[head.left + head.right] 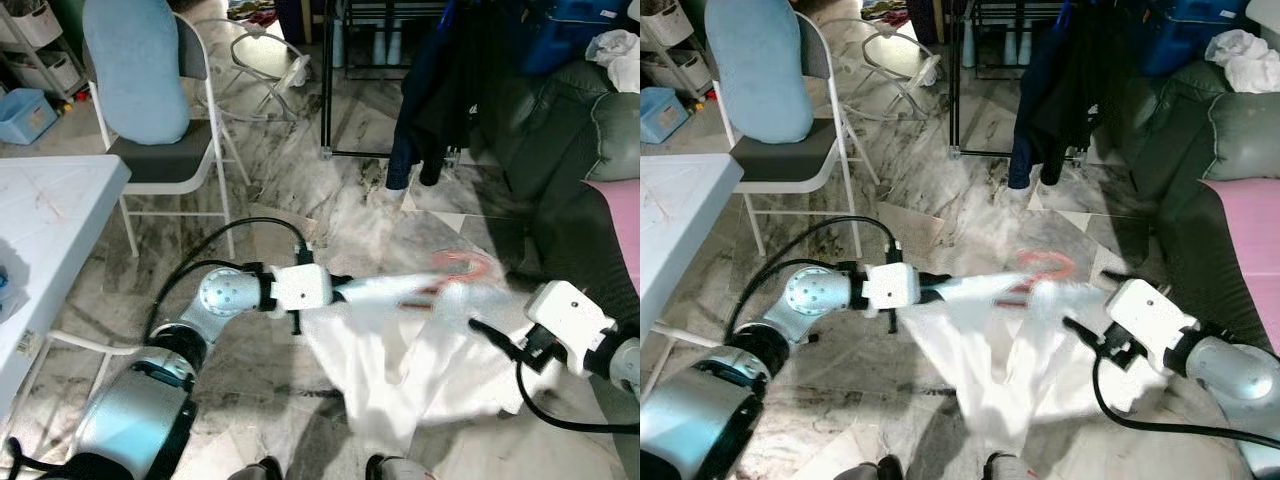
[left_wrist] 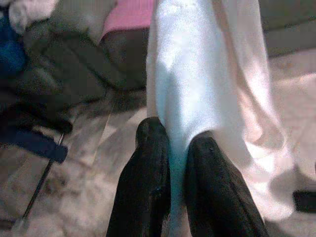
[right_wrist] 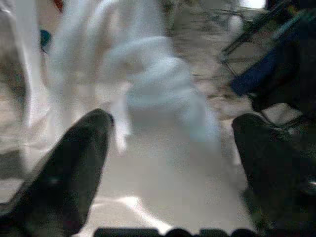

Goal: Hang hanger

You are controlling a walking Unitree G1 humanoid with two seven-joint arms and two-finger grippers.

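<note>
The white shirt hangs slack [image 1: 400,370], so the robot's right gripper will next pinch the shirt by its bunched side fold.
A white garment [image 1: 400,350] hangs low over the marble floor, with a blurred red hanger [image 1: 460,268] at its upper right edge. My left gripper [image 1: 350,290] reaches in from the left and is shut on a fold of the cloth, which sits pinched between the two black fingers [image 2: 148,163]. My right gripper [image 1: 492,335] is at the garment's right side, fingers spread apart and empty, with the white cloth [image 3: 148,84] just ahead of them. How the hanger sits inside the garment is hidden by blur.
A black clothes rack [image 1: 325,90] with dark clothes [image 1: 440,80] stands ahead. A dark sofa [image 1: 560,130] with a pink cushion [image 1: 615,210] is on the right. A folding chair [image 1: 160,150] and a white table [image 1: 50,220] are on the left.
</note>
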